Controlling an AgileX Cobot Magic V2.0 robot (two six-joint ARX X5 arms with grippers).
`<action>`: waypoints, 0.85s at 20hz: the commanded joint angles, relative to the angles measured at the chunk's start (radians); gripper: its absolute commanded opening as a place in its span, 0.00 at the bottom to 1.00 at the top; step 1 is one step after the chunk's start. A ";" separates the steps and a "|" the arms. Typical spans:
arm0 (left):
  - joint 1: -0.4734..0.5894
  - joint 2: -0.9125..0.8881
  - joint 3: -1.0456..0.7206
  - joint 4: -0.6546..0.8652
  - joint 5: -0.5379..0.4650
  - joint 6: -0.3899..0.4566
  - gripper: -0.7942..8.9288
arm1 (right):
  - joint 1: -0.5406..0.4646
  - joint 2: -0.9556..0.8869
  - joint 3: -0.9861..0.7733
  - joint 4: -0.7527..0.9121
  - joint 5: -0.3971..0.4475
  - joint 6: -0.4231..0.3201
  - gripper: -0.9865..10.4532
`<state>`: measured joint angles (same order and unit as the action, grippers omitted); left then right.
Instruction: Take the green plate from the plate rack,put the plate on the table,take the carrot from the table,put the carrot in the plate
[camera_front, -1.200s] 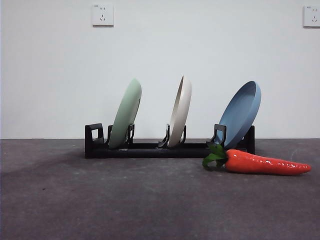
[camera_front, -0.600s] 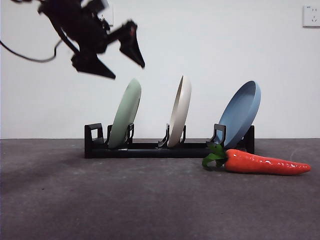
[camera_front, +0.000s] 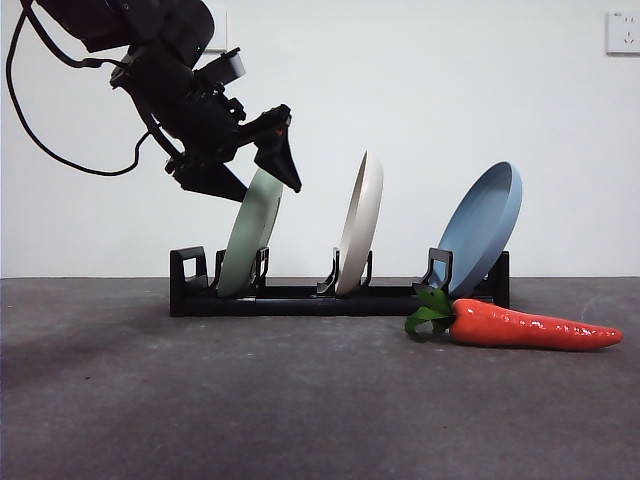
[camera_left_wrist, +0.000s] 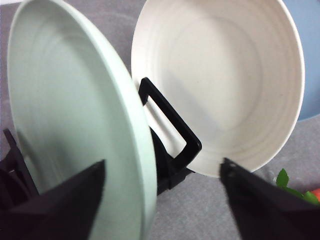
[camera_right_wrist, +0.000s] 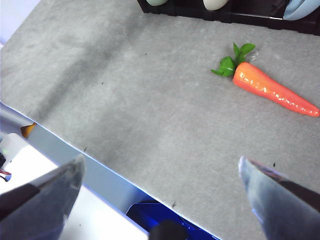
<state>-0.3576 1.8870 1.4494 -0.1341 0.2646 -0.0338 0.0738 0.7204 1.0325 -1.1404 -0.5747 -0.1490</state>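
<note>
Next, my left gripper picks up the green plate by its exposed top rim (camera_front: 268, 179) (camera_left_wrist: 146, 195). The bars of the black rack hem in the plate's lower edge.
The green plate (camera_front: 248, 240) stands on edge in the left slot of the black plate rack (camera_front: 290, 298). My left gripper (camera_front: 265, 185) is open at the plate's top rim, one jaw on each side of it. In the left wrist view the green plate (camera_left_wrist: 75, 115) fills the near side, with its rim between the jaws of the left gripper (camera_left_wrist: 162, 165). The carrot (camera_front: 535, 327) lies on the table (camera_front: 300, 400) in front of the rack's right end. My right gripper (camera_right_wrist: 160, 165) is open and empty, high above the table, with the carrot (camera_right_wrist: 272, 90) ahead of it.
A cream-white plate (camera_front: 360, 225) stands in the rack's middle slot and a blue plate (camera_front: 480, 225) leans in the right one. The cream plate (camera_left_wrist: 220, 85) is close beside the left gripper's outer jaw. The table's near edge (camera_right_wrist: 100, 172) shows in the right wrist view.
The left arm came into the front view from the top left and has come down to the green plate's top rim. The plates and the carrot have not moved.
</note>
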 joint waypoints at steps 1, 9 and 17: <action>-0.003 0.011 0.001 0.005 -0.001 0.008 0.21 | 0.002 0.000 0.003 0.002 0.000 0.002 0.66; 0.000 0.010 0.001 0.004 0.003 0.007 0.13 | 0.002 0.000 0.003 0.002 0.000 0.003 0.66; 0.000 -0.032 0.024 0.003 0.037 -0.001 0.07 | 0.002 0.000 0.003 0.002 0.000 0.002 0.66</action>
<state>-0.3565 1.8709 1.4593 -0.1490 0.2852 -0.0357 0.0738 0.7204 1.0325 -1.1404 -0.5747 -0.1490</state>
